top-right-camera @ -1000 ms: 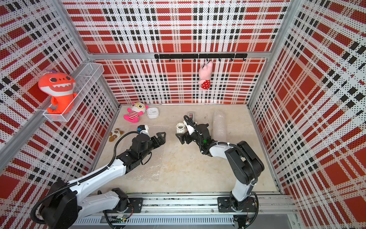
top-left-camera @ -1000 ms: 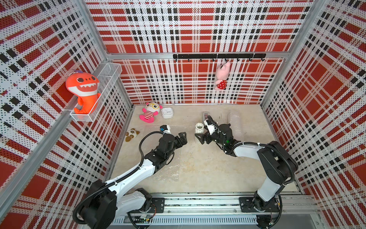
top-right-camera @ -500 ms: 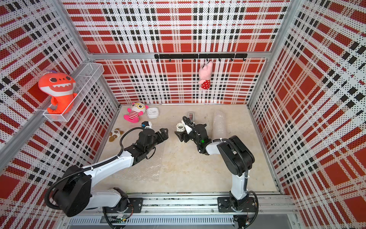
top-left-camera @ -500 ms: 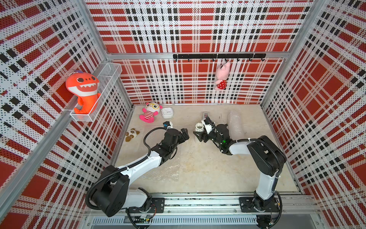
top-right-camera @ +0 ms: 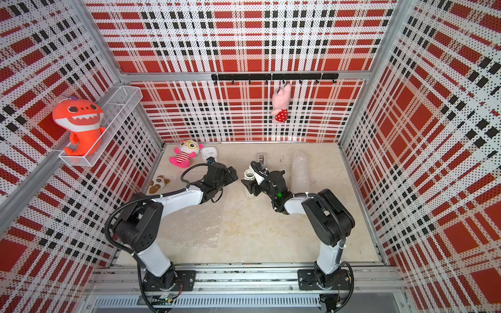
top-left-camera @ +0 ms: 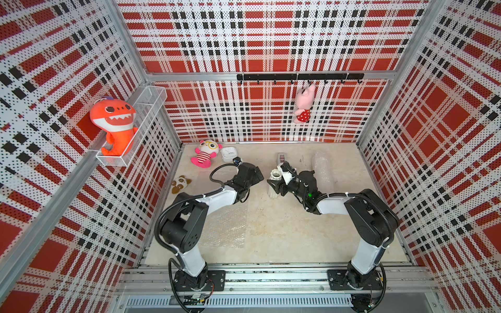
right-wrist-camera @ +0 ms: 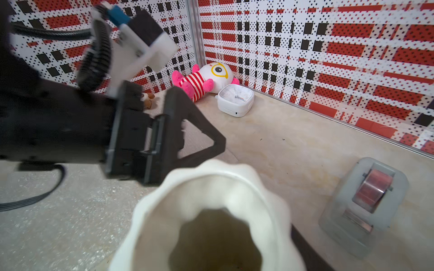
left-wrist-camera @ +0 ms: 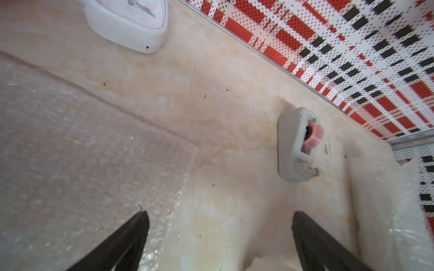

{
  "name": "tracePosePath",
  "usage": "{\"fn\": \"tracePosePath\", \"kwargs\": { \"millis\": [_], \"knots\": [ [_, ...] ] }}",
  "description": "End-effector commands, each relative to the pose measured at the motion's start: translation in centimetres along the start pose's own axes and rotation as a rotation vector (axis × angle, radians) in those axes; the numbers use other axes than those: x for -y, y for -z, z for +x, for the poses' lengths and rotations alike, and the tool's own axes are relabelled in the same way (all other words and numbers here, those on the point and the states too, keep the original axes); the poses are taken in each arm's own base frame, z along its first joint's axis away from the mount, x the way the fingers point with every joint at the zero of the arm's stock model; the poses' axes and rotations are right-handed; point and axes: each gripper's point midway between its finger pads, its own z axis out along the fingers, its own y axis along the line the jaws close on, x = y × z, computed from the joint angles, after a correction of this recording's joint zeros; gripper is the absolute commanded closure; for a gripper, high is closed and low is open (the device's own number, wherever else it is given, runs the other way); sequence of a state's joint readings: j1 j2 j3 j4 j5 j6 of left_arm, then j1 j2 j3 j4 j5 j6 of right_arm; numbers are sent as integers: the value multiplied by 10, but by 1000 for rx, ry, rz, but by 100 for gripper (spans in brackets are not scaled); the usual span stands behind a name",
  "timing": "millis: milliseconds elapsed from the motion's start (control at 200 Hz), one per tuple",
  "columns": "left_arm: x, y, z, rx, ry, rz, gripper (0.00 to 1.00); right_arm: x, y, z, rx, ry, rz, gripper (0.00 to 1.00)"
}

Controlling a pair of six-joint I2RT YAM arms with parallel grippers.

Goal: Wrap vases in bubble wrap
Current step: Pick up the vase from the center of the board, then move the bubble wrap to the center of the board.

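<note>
I need to pull the flat bubble wrap sheet across for wrapping, so my left gripper should next grab the sheet by its corner nearest the vase (top-left-camera: 276, 176).
A white ribbed vase (top-left-camera: 276, 176) (top-right-camera: 250, 174) stands upright mid-table. My right gripper (top-left-camera: 275, 187) (top-right-camera: 250, 187) is shut on its body from the right. In the right wrist view the scalloped rim (right-wrist-camera: 211, 187) fills the foreground, and one dark finger (right-wrist-camera: 305, 248) lies against its side. My left gripper (top-left-camera: 257, 173) (left-wrist-camera: 219, 218) hangs open and empty just left of the vase. A flat bubble wrap sheet (top-left-camera: 227, 227) (left-wrist-camera: 82, 152) lies at the front left, under the left arm. A rolled bubble wrap bundle (top-left-camera: 321, 170) lies at the back right.
A grey tape dispenser (top-left-camera: 281, 157) (right-wrist-camera: 366, 206) stands just behind the vase. A small white box (top-left-camera: 228, 154) and a pink plush (top-left-camera: 204, 154) sit at the back left. A panda toy (top-left-camera: 180, 184) lies by the left wall.
The right jaws have narrowed onto the vase. The left arm has stretched toward the back, bringing its open gripper closer to the vase.
</note>
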State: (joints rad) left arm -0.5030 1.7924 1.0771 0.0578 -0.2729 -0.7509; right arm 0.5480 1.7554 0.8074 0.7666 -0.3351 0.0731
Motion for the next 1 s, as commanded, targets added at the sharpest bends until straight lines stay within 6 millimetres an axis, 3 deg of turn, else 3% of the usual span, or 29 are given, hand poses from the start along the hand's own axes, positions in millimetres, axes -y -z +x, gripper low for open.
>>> {"fn": "tracePosePath", "kwargs": {
  "millis": [0, 165, 436, 787, 997],
  "knots": [
    [-13, -22, 3, -33, -55, -93, 2, -4, 24, -65, 159, 48, 34, 60],
    [-16, -54, 11, -85, -118, -179, 2, -14, 45, -83, 156, 19, 15, 61],
    [-36, -76, 21, -111, -191, -323, 3, -22, 68, -98, 142, -21, 10, 62],
    [-58, -93, 38, -156, -231, -406, 20, -25, 78, -96, 115, -73, 6, 65],
    [-67, -93, 43, -180, -234, -413, 47, -28, 82, -97, 108, -95, -7, 72]
  ]
}}
